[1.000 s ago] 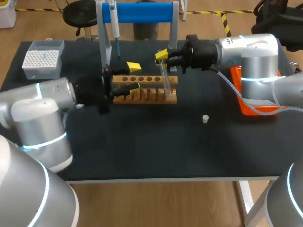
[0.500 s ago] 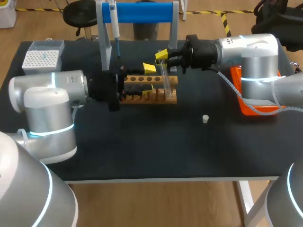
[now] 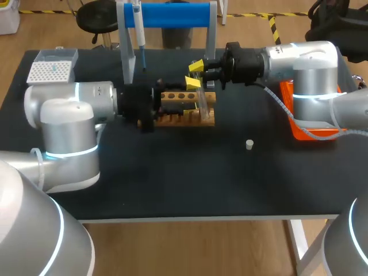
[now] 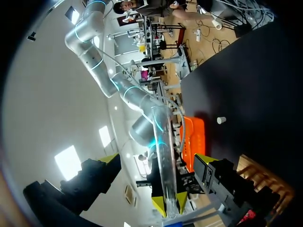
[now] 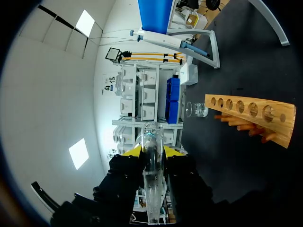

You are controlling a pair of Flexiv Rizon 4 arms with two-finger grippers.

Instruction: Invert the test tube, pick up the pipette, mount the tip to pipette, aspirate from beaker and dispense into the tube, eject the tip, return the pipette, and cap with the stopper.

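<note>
My left gripper grabs the clear test tube by its middle body (image 4: 164, 153) next, so that the clear test tube's opening (image 4: 161, 109) stays free to take the liquid.
A clear test tube (image 3: 201, 99) hangs tilted over the right end of the wooden rack (image 3: 190, 115), with my right gripper (image 3: 198, 68) shut on its upper end. In the right wrist view the test tube (image 5: 152, 189) sits between the yellow tips of the right gripper (image 5: 154, 151). My left gripper (image 3: 192, 85) is open, level with the tube from the left. In the left wrist view the tube (image 4: 161, 151) stands in the gap of the left gripper (image 4: 158, 158), touching neither finger. The pipette (image 3: 138, 29) hangs on the blue stand (image 3: 172, 14). A white stopper (image 3: 249, 144) lies on the table.
A tip box (image 3: 52, 72) sits at the back left. An orange tray (image 3: 299, 118) lies under my right arm. A small beaker (image 5: 199, 109) stands beyond the wooden rack (image 5: 251, 116) in the right wrist view.
My left arm has swung right along the rack, bringing its open fingers up to the tube. The right gripper and the tube have stayed still.
</note>
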